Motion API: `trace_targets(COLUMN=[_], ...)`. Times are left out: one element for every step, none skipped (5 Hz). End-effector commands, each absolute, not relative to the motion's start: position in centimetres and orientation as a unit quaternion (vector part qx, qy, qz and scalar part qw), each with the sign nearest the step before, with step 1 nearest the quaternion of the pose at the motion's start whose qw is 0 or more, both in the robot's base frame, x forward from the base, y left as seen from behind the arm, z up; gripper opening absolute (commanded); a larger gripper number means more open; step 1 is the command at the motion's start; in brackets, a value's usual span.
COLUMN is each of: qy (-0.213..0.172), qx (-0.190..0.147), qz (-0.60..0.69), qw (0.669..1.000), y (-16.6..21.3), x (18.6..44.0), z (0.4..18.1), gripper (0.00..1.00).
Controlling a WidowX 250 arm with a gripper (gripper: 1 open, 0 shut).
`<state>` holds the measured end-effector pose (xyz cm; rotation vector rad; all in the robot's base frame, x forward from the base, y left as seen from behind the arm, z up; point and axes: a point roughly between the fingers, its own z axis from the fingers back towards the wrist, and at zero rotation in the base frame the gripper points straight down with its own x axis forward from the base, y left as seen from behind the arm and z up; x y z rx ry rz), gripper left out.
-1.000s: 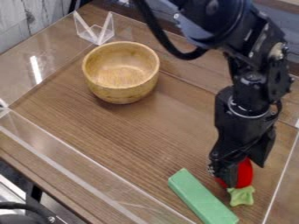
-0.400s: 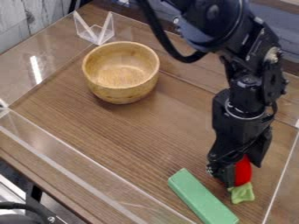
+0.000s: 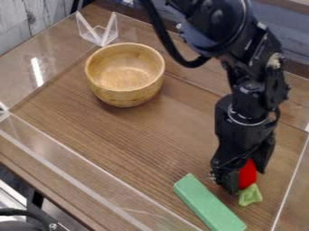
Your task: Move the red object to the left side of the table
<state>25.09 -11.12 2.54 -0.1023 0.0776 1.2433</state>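
Observation:
My gripper will grab the red object by its red body (image 3: 248, 173) next, to move it across the table.
The red object (image 3: 248, 171) lies on the table (image 3: 145, 135) near the front right corner, its light green tuft (image 3: 251, 195) pointing toward the front edge. My gripper (image 3: 239, 183) hangs straight down over it, open. The black fingers (image 3: 226, 178) straddle the red body, so only a strip of red shows between them. I cannot tell whether the fingers touch it.
A wooden bowl (image 3: 125, 72) stands at the back left. A flat green block (image 3: 208, 204) lies just left of the gripper at the front edge. Low clear acrylic walls (image 3: 72, 162) run round the tabletop, with a clear folded stand (image 3: 97, 29) behind the bowl.
The arm has drifted slightly to the left over the red object. The jaws stay open and the bowl and green block have not moved.

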Motion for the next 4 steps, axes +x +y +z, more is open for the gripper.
trace_targets(qy=[0.030,0.032,0.035,0.042], qx=[-0.059,-0.058,-0.058,-0.054], qz=[0.590,0.594,0.596,0.599], qw=[0.805,0.801,0.800,0.798], y=[-10.8,-10.7,-10.6,-10.4], x=[25.7,25.7,25.5,25.3], z=[2.8,2.5,2.8,3.5], gripper=[1.00,0.00,0.00,0.00])
